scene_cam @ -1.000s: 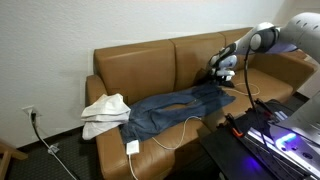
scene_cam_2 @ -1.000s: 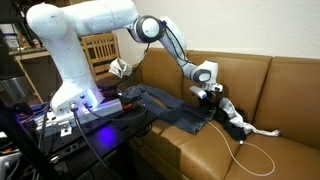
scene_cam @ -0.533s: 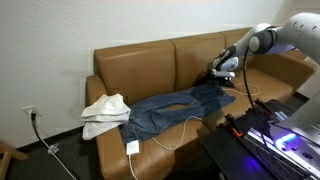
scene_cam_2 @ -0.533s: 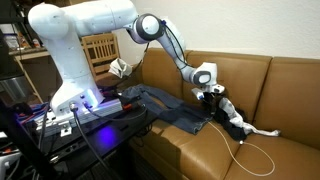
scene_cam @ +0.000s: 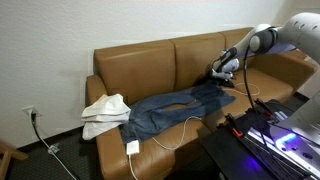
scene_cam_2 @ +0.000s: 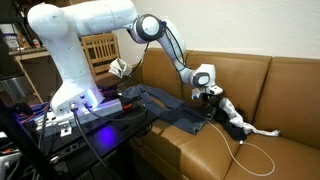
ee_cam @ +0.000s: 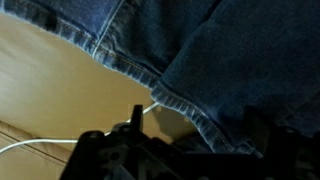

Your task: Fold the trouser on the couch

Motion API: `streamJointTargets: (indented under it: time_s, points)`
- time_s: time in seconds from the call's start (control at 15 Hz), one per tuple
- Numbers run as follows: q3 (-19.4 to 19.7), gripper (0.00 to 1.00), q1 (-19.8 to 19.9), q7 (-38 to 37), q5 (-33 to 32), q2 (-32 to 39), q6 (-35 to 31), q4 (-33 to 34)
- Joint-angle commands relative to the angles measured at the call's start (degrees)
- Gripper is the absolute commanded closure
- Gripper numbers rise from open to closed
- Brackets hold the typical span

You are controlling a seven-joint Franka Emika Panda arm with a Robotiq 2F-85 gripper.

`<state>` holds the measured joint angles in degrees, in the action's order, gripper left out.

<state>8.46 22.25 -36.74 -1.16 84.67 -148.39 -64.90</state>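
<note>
The robot's gripper will next fold the trouser's stitched leg hem toward the trouser's waist, so it will grab that hem, on the couch's backrest side.
The trouser is dark blue denim, spread flat across the seats of the tan-brown couch. In both exterior views my gripper hangs just above one end of it, at the seat nearest the arm. From the other side the gripper sits over the trouser's edge on the couch. In the wrist view a stitched hem of the trouser runs between my wide-apart fingers over bare couch leather. The gripper is open and holds nothing.
A white and cream cloth bundle lies at the trouser's far end. A thin white cable loops over the seat to a white charger. My base stand with electronics stands in front of the couch.
The gripper has shifted only very slightly above the trouser's end. The trouser, cloth bundle and cable lie as before.
</note>
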Motion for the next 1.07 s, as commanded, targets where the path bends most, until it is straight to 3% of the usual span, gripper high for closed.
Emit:
streamJointTargets:
  time_s: [0.0,0.13,0.2,0.53,0.8,1.0]
  points:
    - [-2.7,0.00,2.7,-7.6,-0.2,0.0,-0.6,-0.2]
    - [-4.4,0.00,4.3,-10.2,0.2,0.0,-0.4,0.0]
    - [-2.1,0.00,2.4,-7.5,7.1,0.0,0.1,-0.2]
    - [-3.4,0.00,4.1,-4.9,16.1,-0.1,-3.2,0.2]
    - [-1.0,0.00,2.4,-6.8,18.7,-0.1,-4.5,-0.1]
    - [0.2,0.00,1.4,-7.0,18.2,-0.1,-1.2,0.4]
